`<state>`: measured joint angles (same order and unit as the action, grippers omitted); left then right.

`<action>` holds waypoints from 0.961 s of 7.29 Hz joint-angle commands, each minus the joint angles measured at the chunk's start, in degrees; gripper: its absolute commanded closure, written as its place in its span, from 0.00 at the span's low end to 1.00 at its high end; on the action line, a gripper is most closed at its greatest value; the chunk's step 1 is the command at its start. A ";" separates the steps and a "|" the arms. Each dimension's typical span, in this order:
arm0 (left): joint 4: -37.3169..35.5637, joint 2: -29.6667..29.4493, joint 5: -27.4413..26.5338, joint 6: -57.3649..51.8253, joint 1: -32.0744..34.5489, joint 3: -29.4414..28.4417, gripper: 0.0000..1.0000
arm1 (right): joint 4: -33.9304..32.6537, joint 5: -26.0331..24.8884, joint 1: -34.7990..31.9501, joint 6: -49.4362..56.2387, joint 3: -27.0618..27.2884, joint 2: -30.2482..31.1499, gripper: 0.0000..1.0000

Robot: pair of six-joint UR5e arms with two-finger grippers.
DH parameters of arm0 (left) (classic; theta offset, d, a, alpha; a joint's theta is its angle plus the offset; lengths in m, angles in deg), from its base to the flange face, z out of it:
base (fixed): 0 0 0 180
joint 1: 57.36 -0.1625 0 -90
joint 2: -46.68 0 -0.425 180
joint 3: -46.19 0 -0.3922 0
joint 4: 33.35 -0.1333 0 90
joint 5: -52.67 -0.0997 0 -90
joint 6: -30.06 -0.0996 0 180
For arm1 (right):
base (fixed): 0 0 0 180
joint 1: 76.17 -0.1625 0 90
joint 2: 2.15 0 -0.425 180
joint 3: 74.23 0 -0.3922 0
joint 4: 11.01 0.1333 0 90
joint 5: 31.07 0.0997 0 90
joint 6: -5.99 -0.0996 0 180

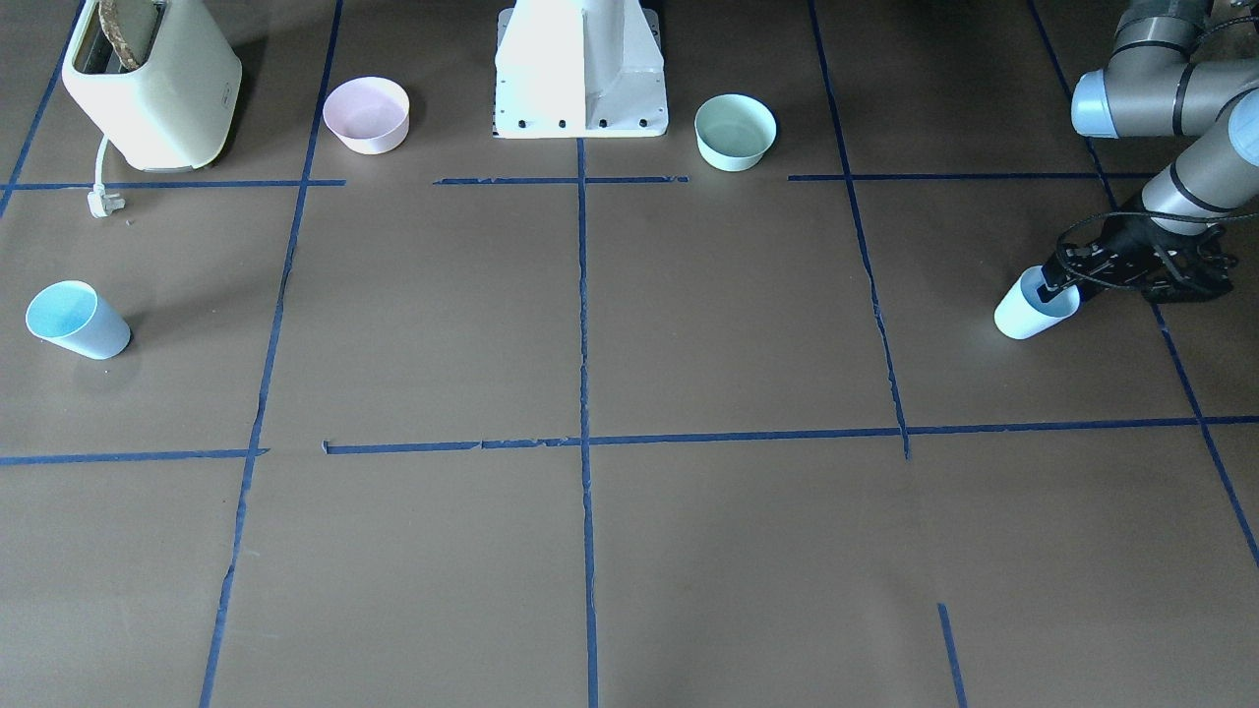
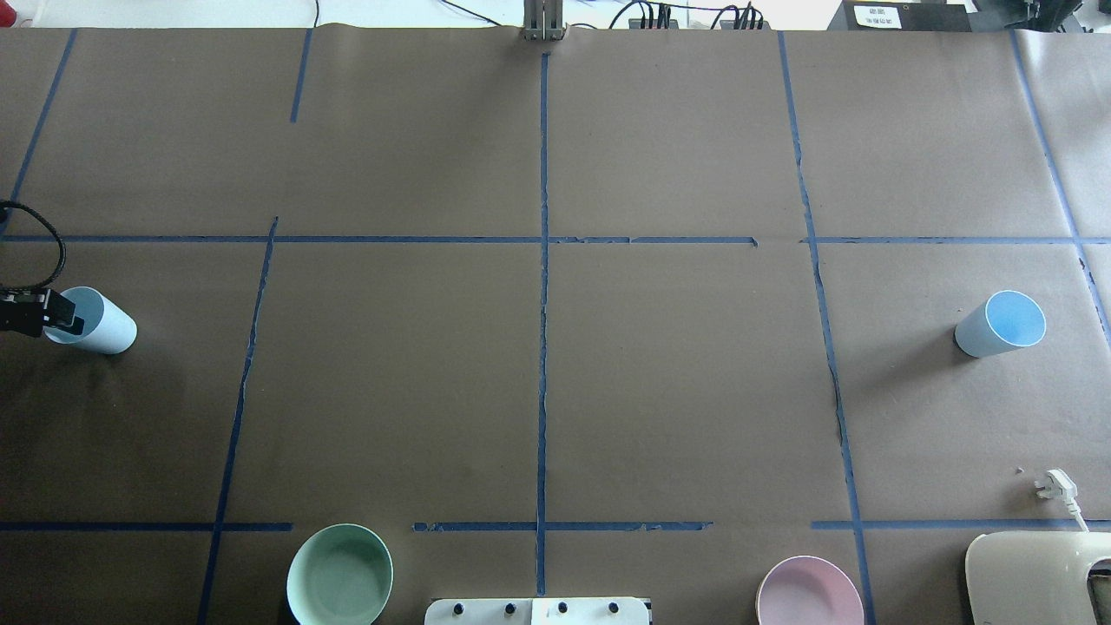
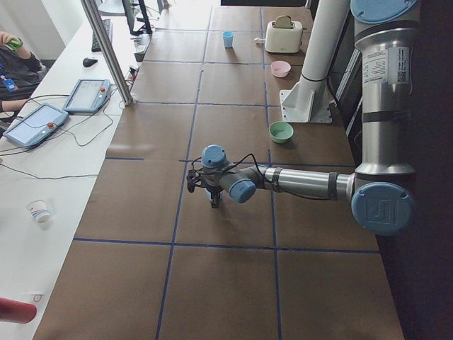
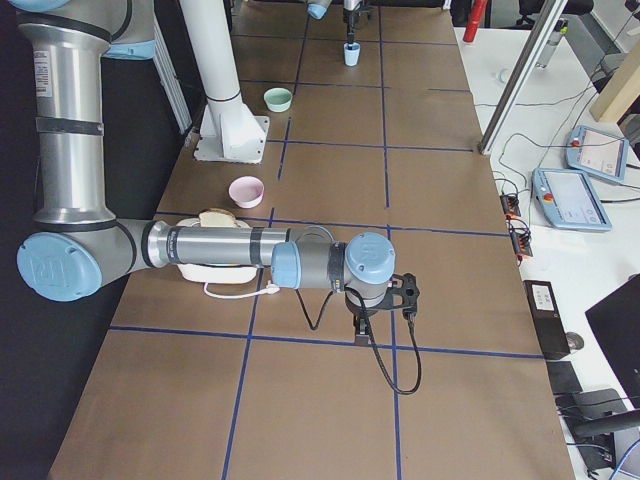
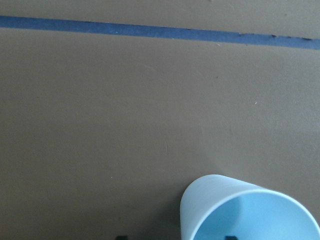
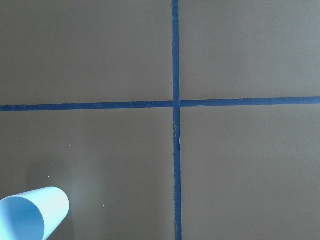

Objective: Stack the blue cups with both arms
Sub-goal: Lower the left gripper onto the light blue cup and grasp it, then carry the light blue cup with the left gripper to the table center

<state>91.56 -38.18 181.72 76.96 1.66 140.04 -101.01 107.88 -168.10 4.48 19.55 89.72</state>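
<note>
The blue cups need to be stacked, so my left gripper should grab the pale blue cup by its rim (image 1: 1039,273) (image 5: 195,223) next.
One blue cup (image 1: 1028,313) stands on the robot's left side of the table; it also shows in the overhead view (image 2: 97,323) and the left wrist view (image 5: 250,210). My left gripper (image 1: 1049,288) is open and straddles its rim, with one finger inside the cup and one outside. The other blue cup (image 1: 77,320) stands free on the robot's right side, as the overhead view (image 2: 1000,324) and the right wrist view (image 6: 31,214) also show. My right gripper (image 4: 360,325) hangs above the table near that cup and shows only in the exterior right view. It is open.
A pink bowl (image 1: 366,115) and a mint-green bowl (image 1: 735,131) flank the white pedestal (image 1: 580,74). A cream toaster (image 1: 148,84) with a loose plug (image 1: 101,202) sits at the robot's right corner. Blue tape lines grid the brown table.
</note>
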 commanded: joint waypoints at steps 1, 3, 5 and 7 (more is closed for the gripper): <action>-0.01 -0.05 -0.03 -0.06 -0.05 0.62 0.93 | 0.00 0.00 0.00 -0.07 0.00 0.06 0.00; -1.06 0.56 3.72 0.20 0.56 4.20 0.98 | 0.00 0.09 0.00 -0.16 0.09 0.06 0.00; -10.05 -1.00 5.86 0.55 1.36 11.05 0.98 | 0.00 0.26 0.00 -0.25 0.35 0.50 0.00; -25.87 -13.95 4.03 3.43 0.58 14.24 0.98 | 0.00 0.26 0.00 -0.16 0.35 0.41 0.00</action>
<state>74.70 -44.85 186.93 78.26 2.78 152.28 -101.01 108.13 -168.11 4.25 19.83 90.11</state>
